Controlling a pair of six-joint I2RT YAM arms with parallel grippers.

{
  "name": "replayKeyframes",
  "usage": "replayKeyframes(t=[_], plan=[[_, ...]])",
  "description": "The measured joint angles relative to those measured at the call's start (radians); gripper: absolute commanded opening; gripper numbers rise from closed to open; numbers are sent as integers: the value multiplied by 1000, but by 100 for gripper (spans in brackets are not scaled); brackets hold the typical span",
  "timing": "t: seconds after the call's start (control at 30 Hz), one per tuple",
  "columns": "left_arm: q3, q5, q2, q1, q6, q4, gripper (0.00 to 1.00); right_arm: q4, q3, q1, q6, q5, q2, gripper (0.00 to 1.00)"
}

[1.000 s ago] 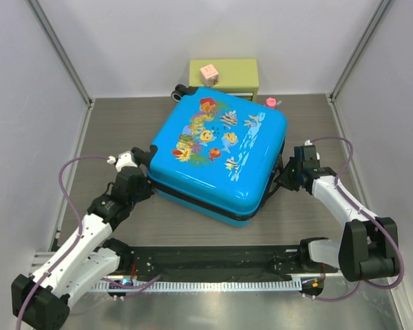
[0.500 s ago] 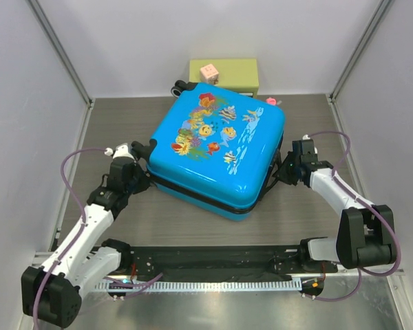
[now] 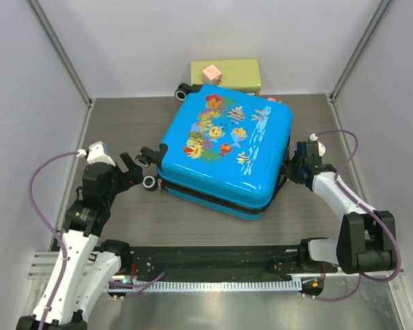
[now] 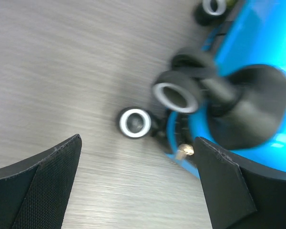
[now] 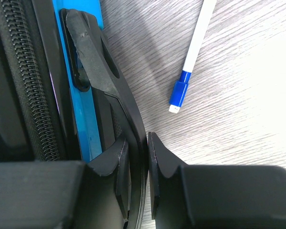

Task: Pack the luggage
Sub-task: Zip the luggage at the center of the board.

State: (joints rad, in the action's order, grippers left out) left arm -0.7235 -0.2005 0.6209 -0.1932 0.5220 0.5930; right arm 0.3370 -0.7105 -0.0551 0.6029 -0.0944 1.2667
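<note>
The luggage [image 3: 227, 148] lies flat mid-table and would stay too far left if I opened now; my right gripper must move it about 6 cm to the right and about 2 cm outward first.
The luggage [image 3: 227, 148], a bright blue hard-shell case with a fish print, lies flat and closed mid-table. My left gripper [image 3: 133, 172] stands open just left of its wheeled corner, touching nothing. In the left wrist view the gripper [image 4: 137, 141] is spread wide, with a black wheel [image 4: 135, 122] and the blue shell [image 4: 257, 43] beyond the fingertips. My right gripper [image 3: 290, 172] is at the case's right side. The right wrist view shows this gripper [image 5: 139, 140] shut on the black side handle [image 5: 100, 62], beside the zipper [image 5: 26, 95].
A small green drawer chest [image 3: 237, 71] with a pink cube [image 3: 210, 72] on it stands behind the case at the back wall. A white pen with a blue cap [image 5: 193, 62] lies on the table right of the handle. Grey walls close in both sides.
My left gripper has opened wide and drawn back to the left, away from the wheeled corner. The case has shifted a little to the right. The right gripper keeps its hold on the handle.
</note>
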Motion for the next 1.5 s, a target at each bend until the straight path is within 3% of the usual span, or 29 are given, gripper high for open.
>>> replayKeyframes(t=[0.13,0.33,0.6,0.8,1.03,1.33,1.5], plan=[[-118,117,129,0,-6,-27,100,-1,2,0,-6,0,-4,1],[-276,318,394,-1,-12,-200,100,-10,16,0,-8,-1,-18,1],[-328,531,635,-2,-31,-330,100,16,26,0,-21,-4,-44,1],[-237,655,624,-6,-10,-449,100,18,25,19,-40,3,-40,1],[-108,730,483,-60,-3,-536,100,42,-15,58,-131,-24,-6,1],[7,626,310,-171,19,-561,100,55,-45,87,-266,-32,22,2],[43,527,253,-253,37,-562,100,53,-63,92,-298,-45,47,8]])
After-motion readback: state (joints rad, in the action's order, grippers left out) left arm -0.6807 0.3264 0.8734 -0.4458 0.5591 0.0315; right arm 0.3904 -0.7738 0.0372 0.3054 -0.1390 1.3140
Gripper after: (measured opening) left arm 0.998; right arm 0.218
